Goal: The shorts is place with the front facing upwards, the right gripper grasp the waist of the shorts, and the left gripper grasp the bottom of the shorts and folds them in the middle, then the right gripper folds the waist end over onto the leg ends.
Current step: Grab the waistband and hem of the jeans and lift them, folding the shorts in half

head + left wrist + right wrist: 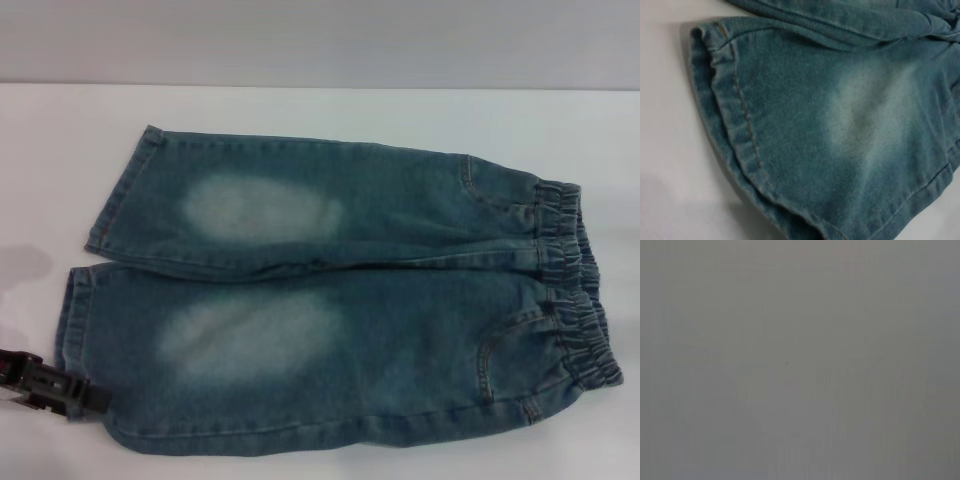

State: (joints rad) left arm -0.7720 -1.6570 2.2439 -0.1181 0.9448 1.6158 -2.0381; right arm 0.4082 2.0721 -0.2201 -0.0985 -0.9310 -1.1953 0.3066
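Observation:
The shorts (pixel 340 300) would be caught by my left gripper, so it should close now. Its fingers are low over the near leg's hem (pixel 76 360).
The shorts (pixel 340 300) lie flat on the white table, front up, blue-green denim with a pale oval patch on each leg. The gathered waist (pixel 575 290) points to the right. The two straight leg ends (pixel 80 340) lie at the left. My left gripper (pixel 50 385), a black claw, sits low at the near left, right beside the near leg's hem. The left wrist view looks closely down on that hem (pixel 735 135) and the faded patch (pixel 865 110). My right gripper is out of view; its wrist view shows only plain grey.
The white table (pixel 320 115) reaches past the shorts on the far side and the left. A grey wall (pixel 320 40) runs behind its back edge. The near leg lies close to the table's front edge.

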